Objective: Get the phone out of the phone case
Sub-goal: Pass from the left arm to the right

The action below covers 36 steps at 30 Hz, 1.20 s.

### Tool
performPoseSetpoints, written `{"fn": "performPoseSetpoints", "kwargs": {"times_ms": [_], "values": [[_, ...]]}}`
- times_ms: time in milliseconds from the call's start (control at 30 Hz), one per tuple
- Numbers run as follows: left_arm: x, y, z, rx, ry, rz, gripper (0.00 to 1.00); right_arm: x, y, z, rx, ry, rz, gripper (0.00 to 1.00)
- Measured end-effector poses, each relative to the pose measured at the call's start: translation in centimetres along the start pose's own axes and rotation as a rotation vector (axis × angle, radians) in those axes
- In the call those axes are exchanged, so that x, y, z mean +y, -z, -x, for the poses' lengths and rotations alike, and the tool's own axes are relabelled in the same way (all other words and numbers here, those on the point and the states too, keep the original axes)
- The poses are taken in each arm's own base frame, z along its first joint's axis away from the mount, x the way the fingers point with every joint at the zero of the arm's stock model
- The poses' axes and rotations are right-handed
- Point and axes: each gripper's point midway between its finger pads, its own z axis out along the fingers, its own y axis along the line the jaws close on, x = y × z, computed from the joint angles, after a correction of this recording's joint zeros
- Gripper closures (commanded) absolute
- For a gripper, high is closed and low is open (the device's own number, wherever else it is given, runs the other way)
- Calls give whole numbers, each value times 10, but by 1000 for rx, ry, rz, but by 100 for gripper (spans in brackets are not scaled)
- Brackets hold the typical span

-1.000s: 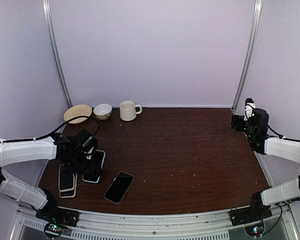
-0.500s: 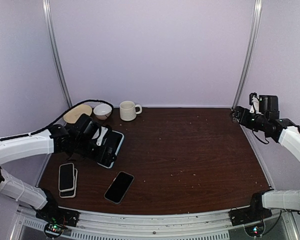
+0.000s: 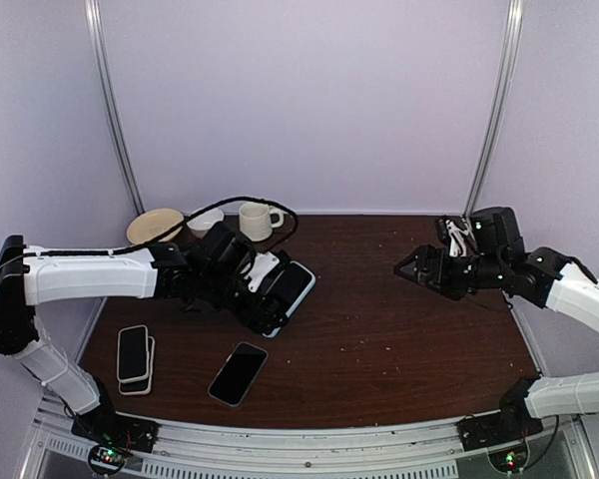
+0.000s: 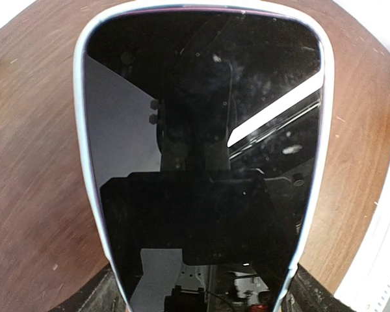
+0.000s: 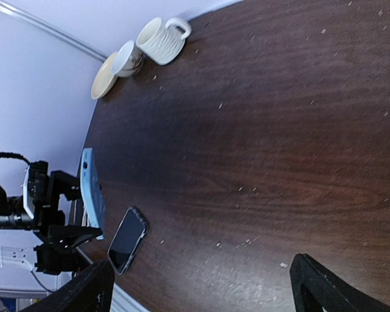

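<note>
I will next use my right gripper to pinch the phone case (image 4: 81,130) by one short end, across screen and back, so the other end of the phone case stays free for taking out the phone.
The phone (image 4: 201,130), black screen up, sits inside a pale blue phone case (image 4: 81,130) whose rim frames the whole left wrist view. My left gripper (image 3: 256,296) is shut on the case's near end and holds it tilted above the table left of the middle (image 3: 285,287). The dark fingers (image 4: 91,296) press on both long edges. From the right wrist view the case's blue back (image 5: 91,188) shows edge-on. My right gripper (image 3: 411,269) hovers open at the right of the middle, pointing left towards the phone, with nothing between its fingers (image 5: 84,289).
A bare black phone (image 3: 238,372) lies flat near the front edge. A stack of two phones (image 3: 133,356) lies at the front left. A tan dish (image 3: 155,225), a small white bowl (image 3: 206,220) and a cream mug (image 3: 257,221) stand at the back left.
My left gripper lifted the cased phone from the table's left side and carried it right, towards the middle. My right arm swung from the back right corner in towards the middle.
</note>
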Motion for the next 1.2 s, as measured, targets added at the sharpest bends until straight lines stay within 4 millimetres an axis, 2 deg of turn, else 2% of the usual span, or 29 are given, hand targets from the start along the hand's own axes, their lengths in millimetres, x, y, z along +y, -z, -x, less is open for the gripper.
{"fn": "performPoseSetpoints", "kwargs": {"times_ms": [167, 367, 633, 767, 1000, 1200], "values": [[-16, -14, 4, 1, -51, -58, 40, 30, -17, -35, 119, -10, 75, 1], [-28, -18, 6, -5, -102, -96, 41, 54, -33, -56, 191, -71, 155, 1], [-47, -17, 14, -22, -162, -143, 41, 76, -64, -83, 290, -78, 175, 16], [-53, -21, 12, -13, -177, -151, 42, 86, -75, -85, 295, -93, 192, 24], [-60, -26, 7, 2, -195, -153, 42, 100, -84, -75, 274, -106, 224, 47], [-60, -28, 5, 8, -200, -143, 42, 100, -92, -76, 284, -116, 218, 57]]}}
